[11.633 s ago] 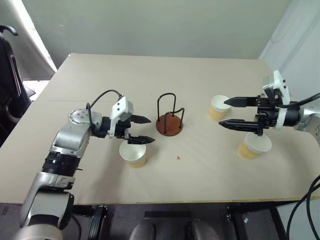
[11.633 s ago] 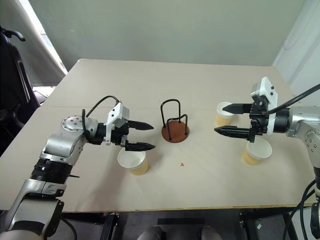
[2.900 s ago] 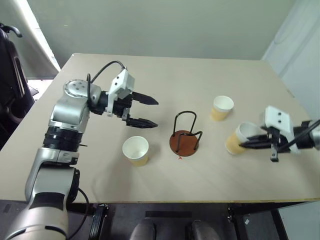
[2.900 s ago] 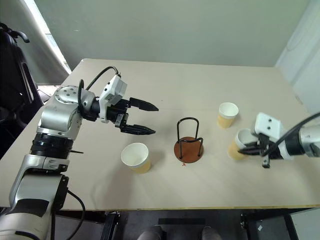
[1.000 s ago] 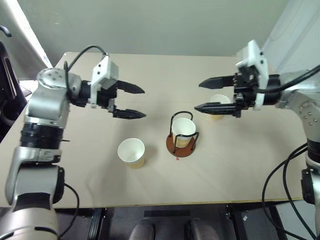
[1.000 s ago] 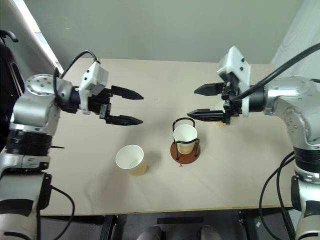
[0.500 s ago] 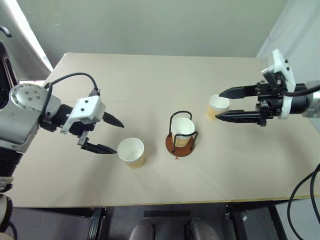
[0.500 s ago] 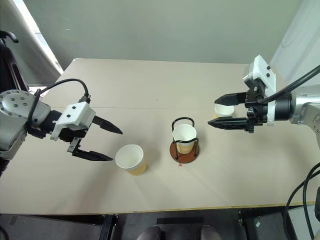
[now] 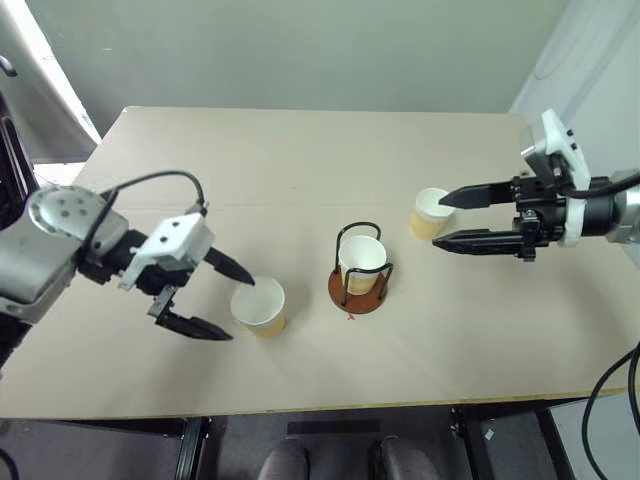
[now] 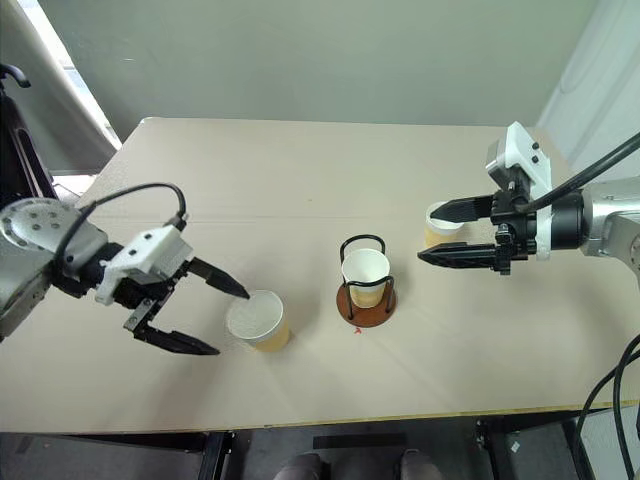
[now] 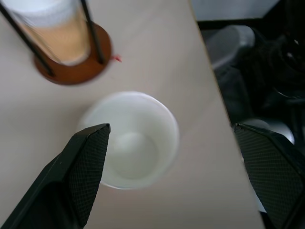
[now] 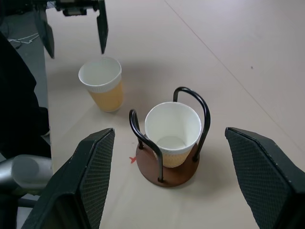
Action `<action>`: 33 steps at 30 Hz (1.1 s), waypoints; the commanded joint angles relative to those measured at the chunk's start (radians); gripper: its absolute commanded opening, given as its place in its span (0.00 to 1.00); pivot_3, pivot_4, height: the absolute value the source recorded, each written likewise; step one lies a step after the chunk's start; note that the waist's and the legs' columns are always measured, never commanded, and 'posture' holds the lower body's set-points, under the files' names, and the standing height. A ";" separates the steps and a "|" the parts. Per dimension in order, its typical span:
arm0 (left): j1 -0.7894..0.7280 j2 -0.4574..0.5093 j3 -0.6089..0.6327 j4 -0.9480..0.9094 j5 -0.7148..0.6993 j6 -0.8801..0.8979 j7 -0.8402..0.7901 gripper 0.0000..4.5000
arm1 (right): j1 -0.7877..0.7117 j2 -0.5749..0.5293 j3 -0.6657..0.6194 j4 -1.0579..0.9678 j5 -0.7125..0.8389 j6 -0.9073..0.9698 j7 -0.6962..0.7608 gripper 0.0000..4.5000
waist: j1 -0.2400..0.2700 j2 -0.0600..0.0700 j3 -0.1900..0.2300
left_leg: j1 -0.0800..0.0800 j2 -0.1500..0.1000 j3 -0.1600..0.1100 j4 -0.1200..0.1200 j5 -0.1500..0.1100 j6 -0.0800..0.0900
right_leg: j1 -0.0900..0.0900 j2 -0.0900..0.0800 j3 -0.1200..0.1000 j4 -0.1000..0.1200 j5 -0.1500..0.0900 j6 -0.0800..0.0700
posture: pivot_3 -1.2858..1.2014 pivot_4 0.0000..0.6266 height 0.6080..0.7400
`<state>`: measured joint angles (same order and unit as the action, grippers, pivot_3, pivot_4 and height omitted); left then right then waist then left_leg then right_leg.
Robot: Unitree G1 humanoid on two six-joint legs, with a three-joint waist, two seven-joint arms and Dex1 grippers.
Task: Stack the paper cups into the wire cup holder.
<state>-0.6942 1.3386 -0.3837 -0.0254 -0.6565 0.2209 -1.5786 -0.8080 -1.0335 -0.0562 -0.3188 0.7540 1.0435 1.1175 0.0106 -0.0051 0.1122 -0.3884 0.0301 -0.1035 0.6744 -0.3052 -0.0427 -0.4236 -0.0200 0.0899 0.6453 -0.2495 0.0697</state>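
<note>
The left gripper isn't ready to close on the second paper cup and should go lower first. Both fingers are above the paper cup's rim, one over its opening (image 9: pixel 261 300), so they would miss the cup if they closed now.
One paper cup (image 9: pixel 362 258) stands inside the wire cup holder (image 9: pixel 357 292), mid-table. A second paper cup (image 9: pixel 260 306) stands upright to its left. My left gripper (image 9: pixel 239 309) is open and above that cup's rim, one finger over the cup's opening and the other out past its near side. In the left wrist view this cup's near rim lies between the spread fingers. A third paper cup (image 9: pixel 429 212) stands right of the holder. My right gripper (image 9: pixel 438 220) hovers open by it, empty and pointing left. The right wrist view looks down on the holder's cup (image 12: pixel 171 128).
The tan table (image 9: pixel 300 160) has its front edge close below the left cup. A small red mark (image 9: pixel 352 317) sits just in front of the holder's base. A dark chair (image 9: pixel 8 150) stands off the table's left side.
My left gripper has moved toward the table's front edge and points at the left cup, so its fingers are now above the cup, one on each side of its near rim. The right gripper has hardly moved.
</note>
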 commanded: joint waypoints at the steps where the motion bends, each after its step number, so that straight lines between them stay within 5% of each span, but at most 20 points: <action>1: -0.019 0.022 -0.018 -0.023 -0.003 -0.052 -0.036 1.00 | -0.012 -0.020 -0.037 -0.018 0.019 0.002 -0.006 0.83 | 0.001 0.000 0.000 | 0.000 0.000 0.000 0.000 0.000 0.000 | 0.000 0.000 0.000 0.000 0.000 0.000 | 0.52 0.24 1.00; 11: -0.024 -0.056 -0.058 -0.007 0.144 -0.146 -0.036 1.00 | 0.025 -0.026 -0.054 -0.037 0.011 -0.032 -0.023 0.83 | -0.001 0.000 0.000 | 0.000 0.000 0.000 0.000 0.000 0.000 | 0.000 0.000 0.000 0.000 0.000 0.000 | 0.52 0.24 1.00; 33: -0.080 -0.118 -0.070 -0.070 0.178 -0.046 -0.036 1.00 | 0.273 0.075 -0.109 -0.051 -0.051 -0.484 0.074 0.83 | -0.001 0.000 0.000 | 0.000 0.000 0.000 0.001 0.000 0.000 | 0.001 0.000 -0.001 0.001 0.000 0.000 | 0.52 0.24 1.00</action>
<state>-0.7543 1.2083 -0.4544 -0.0804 -0.4766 0.1748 -1.5814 -0.5310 -0.9573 -0.1352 -0.3594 0.7085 0.6067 1.1766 0.0096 -0.0052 0.1121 -0.3883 0.0300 -0.1036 0.6755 -0.3052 -0.0428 -0.4225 -0.0203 0.0890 0.6464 -0.2496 0.0694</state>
